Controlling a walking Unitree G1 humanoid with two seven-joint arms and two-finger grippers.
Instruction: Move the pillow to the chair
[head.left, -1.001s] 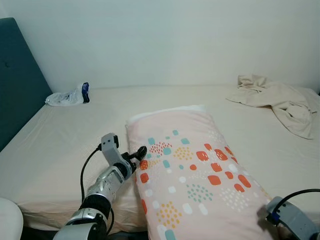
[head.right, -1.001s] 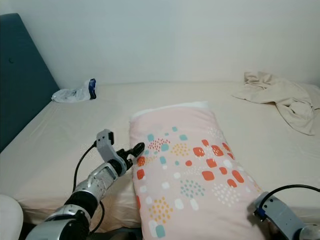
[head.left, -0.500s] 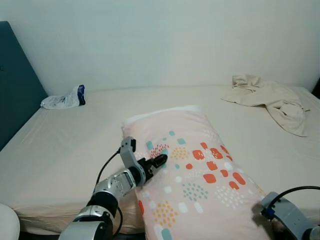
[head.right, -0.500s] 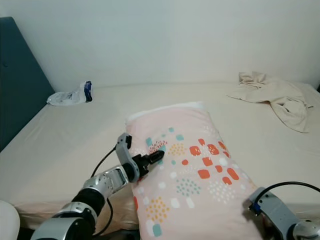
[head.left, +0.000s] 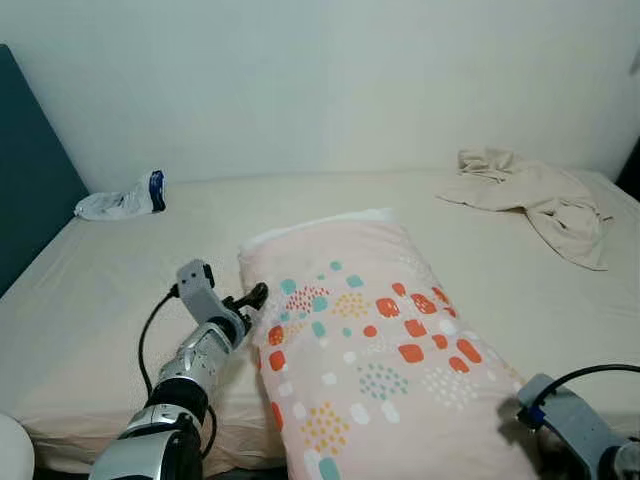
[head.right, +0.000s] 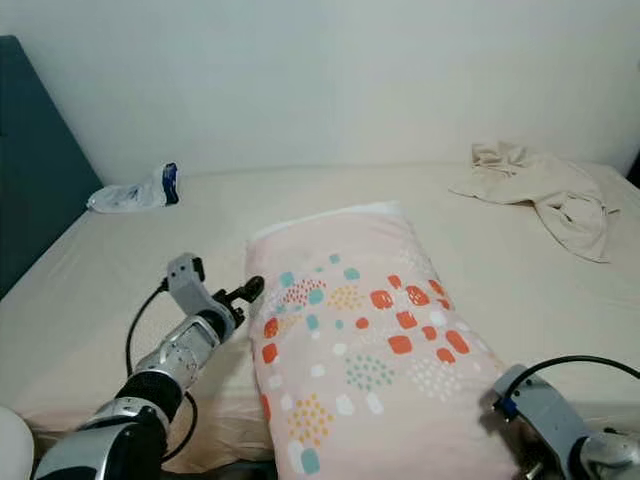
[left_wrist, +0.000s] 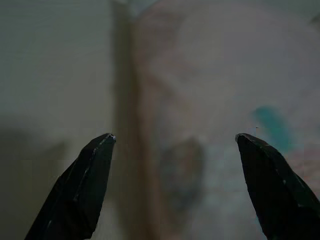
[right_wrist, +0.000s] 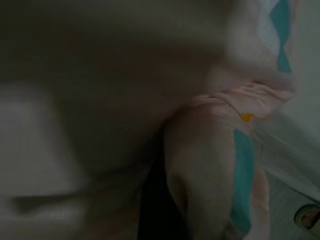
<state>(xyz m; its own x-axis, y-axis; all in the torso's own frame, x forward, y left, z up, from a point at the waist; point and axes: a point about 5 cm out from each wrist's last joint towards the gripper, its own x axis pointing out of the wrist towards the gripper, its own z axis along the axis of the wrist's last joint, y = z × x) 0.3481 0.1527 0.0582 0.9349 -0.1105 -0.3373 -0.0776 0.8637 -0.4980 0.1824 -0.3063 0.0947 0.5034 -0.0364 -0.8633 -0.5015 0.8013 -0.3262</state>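
Observation:
The pillow's patterned body (head.left: 370, 340) spreads much wider than my open fingers, so my left gripper should next grab the pillow by its narrow side seam (head.left: 258, 328) to move it.
A long pink pillow (head.left: 370, 340) with orange, teal and yellow patches lies lengthwise on the bed (head.left: 130, 300). Its near end hangs over the bed's front edge. My left gripper (head.left: 250, 297) is at the pillow's left side, low over the sheet and open. In the left wrist view the two fingertips (left_wrist: 102, 145) stand wide apart, with the pillow's side seam (left_wrist: 150, 150) straight ahead between them. My right arm (head.left: 565, 428) reaches in at the pillow's near right corner, with its front end tucked against the fabric. The right wrist view is dark, with pillow fabric (right_wrist: 220, 150) very close.
A crumpled beige cloth (head.left: 530, 190) lies at the bed's back right. A plastic bag (head.left: 120, 200) lies at the back left, near the teal headboard (head.left: 25, 200). A white wall backs the bed. A white rounded object (head.left: 10, 450) sits at the bottom left corner.
My left gripper has drawn back from over the top of the pillow to its left side. The right arm has kept its place at the near right corner.

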